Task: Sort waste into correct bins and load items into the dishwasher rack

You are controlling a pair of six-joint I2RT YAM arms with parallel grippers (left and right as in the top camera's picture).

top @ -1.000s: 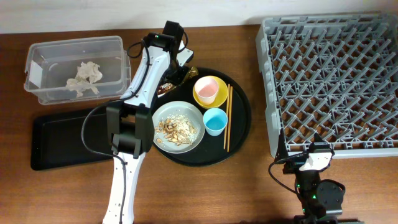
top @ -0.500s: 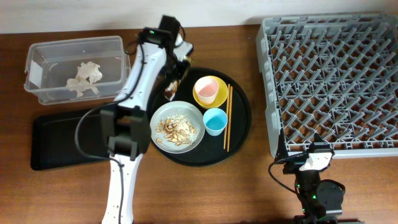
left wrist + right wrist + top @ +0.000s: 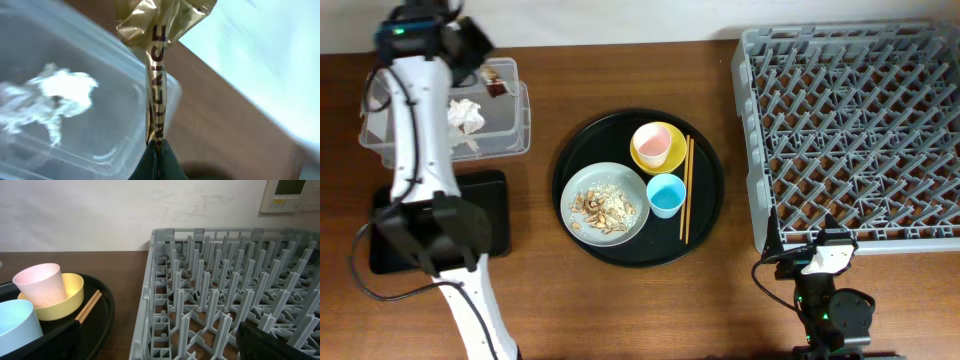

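Note:
I should move the wrapper (image 3: 501, 82) farther in with my left gripper before I open. It hangs across the tub's rim, so it would end up on the tub's rim or outside if I opened now.
My left gripper (image 3: 488, 66) is shut on the shiny gold-brown wrapper (image 3: 501, 82) and holds it above the right end of the clear tub (image 3: 510, 130). In the left wrist view the wrapper (image 3: 157, 60) hangs from the shut fingertips (image 3: 158, 150) over the tub's rim (image 3: 131, 85). Crumpled white tissue (image 3: 465, 114) lies in the tub. The grey plate (image 3: 582, 182) carries beige food scraps (image 3: 603, 208). The pink cup (image 3: 656, 146) sits in the yellow bowl (image 3: 638, 152). The blue cup (image 3: 666, 195) and chopsticks (image 3: 686, 190) lie beside them. My right gripper (image 3: 817, 260) is open and empty at the dishwasher rack's (image 3: 860, 130) front edge.
The dishes stand on a large round black tray (image 3: 705, 215). The shallow black rectangular tray (image 3: 490, 215) lies in front of the tub, partly under my left arm. The right wrist view shows the rack's wall (image 3: 150, 295), the pink cup (image 3: 42, 285) and the chopsticks (image 3: 88, 307).
My left arm has swung from the back edge of the round tray leftward to above the clear tub, carrying the wrapper. The right arm has not moved.

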